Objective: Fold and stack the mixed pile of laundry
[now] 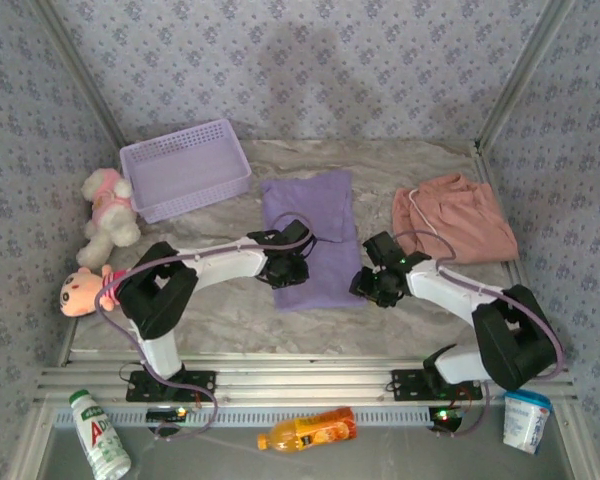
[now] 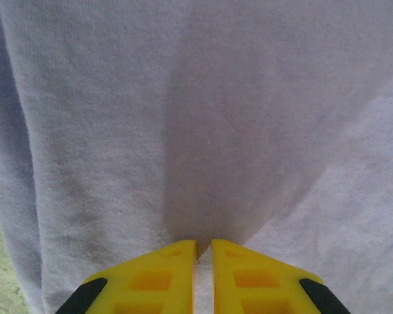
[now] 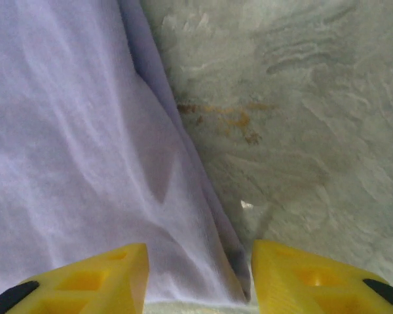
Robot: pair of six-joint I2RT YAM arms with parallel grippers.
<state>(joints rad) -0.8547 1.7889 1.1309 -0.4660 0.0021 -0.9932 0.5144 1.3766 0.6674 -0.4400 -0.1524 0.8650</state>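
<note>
My right gripper grabs the lavender-purple T-shirt by its near corner next, pinching its side edge, to fold the near end of the T-shirt over.
A lavender-purple T-shirt (image 1: 310, 235) lies folded into a long strip in the middle of the table. A salmon-pink garment (image 1: 450, 215) with a white drawstring lies crumpled to its right. My left gripper (image 1: 285, 268) rests on the shirt's near left part. In the left wrist view its yellow fingertips (image 2: 204, 242) stand only a narrow slit apart, flat cloth (image 2: 183, 118) under them, nothing pinched. My right gripper (image 1: 372, 285) is at the shirt's near right corner. It stands open (image 3: 200, 247), with the shirt's edge (image 3: 183, 216) lying between the fingers.
A lavender mesh basket (image 1: 185, 168) stands at the back left, with two plush toys (image 1: 108, 205) (image 1: 80, 290) along the left edge. Two bottles (image 1: 98, 432) (image 1: 305, 430) and a cup (image 1: 525, 418) lie in front of the arm bases. Patterned walls close in three sides.
</note>
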